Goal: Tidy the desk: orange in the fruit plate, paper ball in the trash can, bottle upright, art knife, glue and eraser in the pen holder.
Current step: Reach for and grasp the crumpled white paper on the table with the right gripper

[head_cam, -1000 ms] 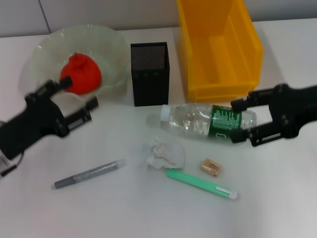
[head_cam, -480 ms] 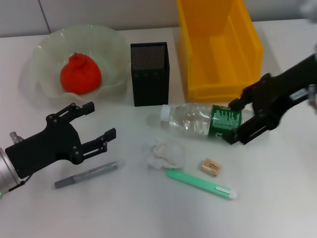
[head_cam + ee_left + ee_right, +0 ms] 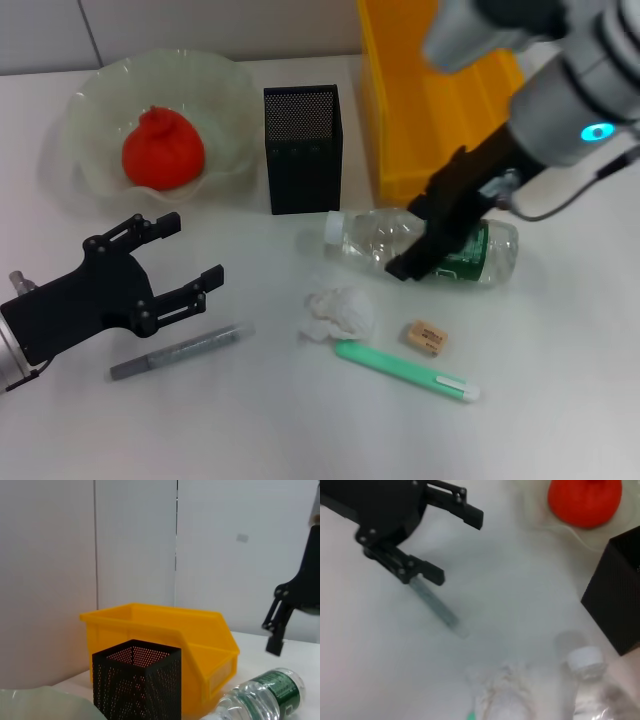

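Note:
My right gripper should lower about 5 cm toward the crumpled paper ball before closing. Its fingers are still too high, short of the ball, so closing now would miss.
The orange rests in the pale green fruit plate. The bottle lies on its side, white cap pointing toward the black mesh pen holder. My right gripper is open and hangs above the bottle, hiding part of its middle from the head view. In front of the bottle lie the paper ball, the eraser and the green art knife. A grey glue stick lies beside my left gripper, which is open and holds nothing. The yellow trash can stands behind.
The left wrist view shows the trash can, pen holder, bottle and right gripper before a white wall. The right wrist view shows the left gripper, orange, bottle cap and paper ball.
My right arm has swung in from the right and now reaches down toward the paper ball. My left gripper has drawn back from the fruit plate toward the grey glue stick.

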`<act>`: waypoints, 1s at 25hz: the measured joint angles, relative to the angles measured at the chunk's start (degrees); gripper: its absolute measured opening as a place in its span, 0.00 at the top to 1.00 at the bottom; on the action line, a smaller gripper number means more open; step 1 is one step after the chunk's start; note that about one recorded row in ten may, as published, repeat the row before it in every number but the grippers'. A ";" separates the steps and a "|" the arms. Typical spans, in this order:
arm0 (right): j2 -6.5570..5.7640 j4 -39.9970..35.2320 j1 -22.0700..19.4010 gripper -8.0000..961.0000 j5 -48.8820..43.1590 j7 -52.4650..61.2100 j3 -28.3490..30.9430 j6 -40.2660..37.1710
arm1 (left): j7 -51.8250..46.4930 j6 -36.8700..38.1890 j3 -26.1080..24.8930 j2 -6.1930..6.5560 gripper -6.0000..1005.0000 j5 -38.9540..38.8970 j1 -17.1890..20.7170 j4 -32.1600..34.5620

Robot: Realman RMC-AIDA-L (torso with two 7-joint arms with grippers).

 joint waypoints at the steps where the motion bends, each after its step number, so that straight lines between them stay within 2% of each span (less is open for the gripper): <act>1: 0.00 0.00 0.00 0.13 0.00 0.00 0.00 0.00 | 0.00 0.00 0.00 0.00 0.17 0.00 0.00 0.00; 7: 0.23 8.50 3.43 0.13 -0.36 1.29 -4.55 6.03 | 0.00 -0.11 -0.20 0.11 0.17 0.01 0.03 -0.04; 15: 0.46 16.66 5.60 0.13 1.64 1.51 -8.73 11.87 | -0.01 -0.48 -0.23 0.23 0.17 0.01 0.09 -0.30; 21: 0.49 17.21 5.59 0.13 4.82 1.54 -11.02 13.30 | -2.18 -0.48 0.11 0.99 0.17 0.01 0.16 -0.37; 25: 0.49 18.24 5.64 0.14 5.12 1.93 -13.97 15.45 | -2.20 -0.38 0.21 1.00 0.17 0.00 0.54 -0.08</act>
